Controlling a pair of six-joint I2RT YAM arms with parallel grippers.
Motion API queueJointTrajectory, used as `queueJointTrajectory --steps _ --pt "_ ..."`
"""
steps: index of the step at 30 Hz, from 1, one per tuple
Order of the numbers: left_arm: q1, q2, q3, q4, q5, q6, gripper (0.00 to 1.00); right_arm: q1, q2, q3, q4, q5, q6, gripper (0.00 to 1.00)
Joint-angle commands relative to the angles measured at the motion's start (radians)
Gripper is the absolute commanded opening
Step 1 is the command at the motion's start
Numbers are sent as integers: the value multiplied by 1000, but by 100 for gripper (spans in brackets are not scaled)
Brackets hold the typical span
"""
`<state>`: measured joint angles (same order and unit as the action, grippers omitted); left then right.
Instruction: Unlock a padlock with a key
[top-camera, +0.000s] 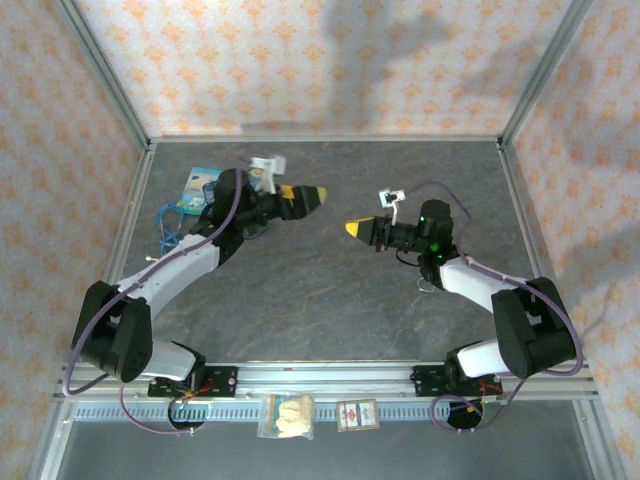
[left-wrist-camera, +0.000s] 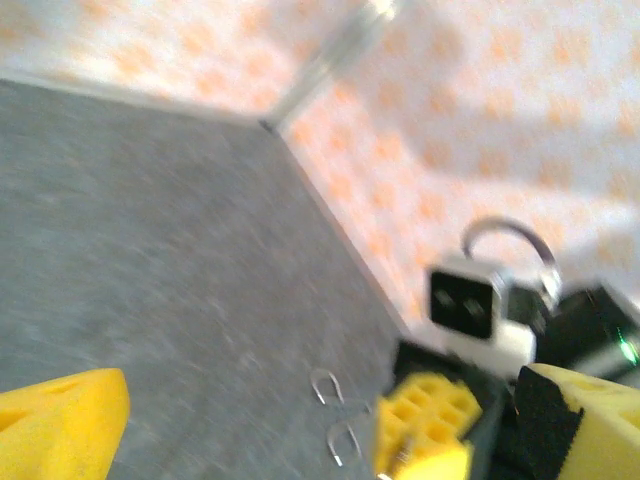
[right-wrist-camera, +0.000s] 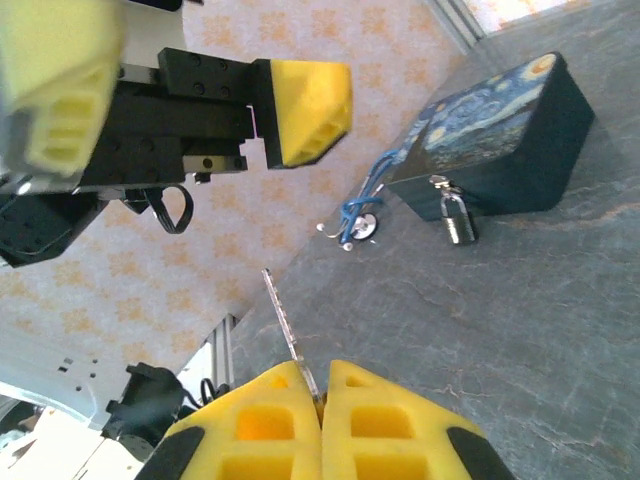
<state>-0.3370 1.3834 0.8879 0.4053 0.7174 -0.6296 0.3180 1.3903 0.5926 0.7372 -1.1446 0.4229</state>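
My left gripper should move the box toward the middle of the table next, which brings its padlock (right-wrist-camera: 457, 215) closer to the key in my right gripper.
My right gripper (right-wrist-camera: 322, 400) is shut on the thin silvery key (right-wrist-camera: 285, 320), whose blade sticks out past the yellow fingertips. The small padlock (right-wrist-camera: 457, 215) hangs on the front of the blue starry-night tin (right-wrist-camera: 500, 140), well beyond the key's tip. My left gripper (top-camera: 308, 198) hovers open above the table middle, facing the right gripper (top-camera: 354, 229) across a small gap. Its yellow fingers (right-wrist-camera: 310, 95) stand wide apart with nothing between them. The left wrist view is blurred; the left gripper (left-wrist-camera: 320, 430) frames the right gripper's yellow fingers (left-wrist-camera: 425, 420).
A blue cord with a small metal ring (right-wrist-camera: 360, 218) lies left of the tin. Two thin wire loops (left-wrist-camera: 335, 415) show beside the right gripper. The tin (top-camera: 198, 186) sits left of the table's middle, under the left arm. Small packets (top-camera: 285, 413) lie on the near rail.
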Motion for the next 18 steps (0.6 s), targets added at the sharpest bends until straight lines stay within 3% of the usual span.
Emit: queueJointTrajectory --steps 1,5,9,12,18 --pt "39 -33 -85 163 -196 -127 99 5 9 8 -42 68 -29 0" --pt "47 -55 -159 37 -431 -89 98 9 35 24 -76 133 -7 0" --pt "57 -49 -249 43 -556 -129 96 16 67 31 -77 209 46 0" --pt "78 -18 -303 66 -594 -173 95 31 93 63 -140 280 53 0" --pt "171 100 -362 156 -542 -233 86 67 108 81 -145 331 70 0"
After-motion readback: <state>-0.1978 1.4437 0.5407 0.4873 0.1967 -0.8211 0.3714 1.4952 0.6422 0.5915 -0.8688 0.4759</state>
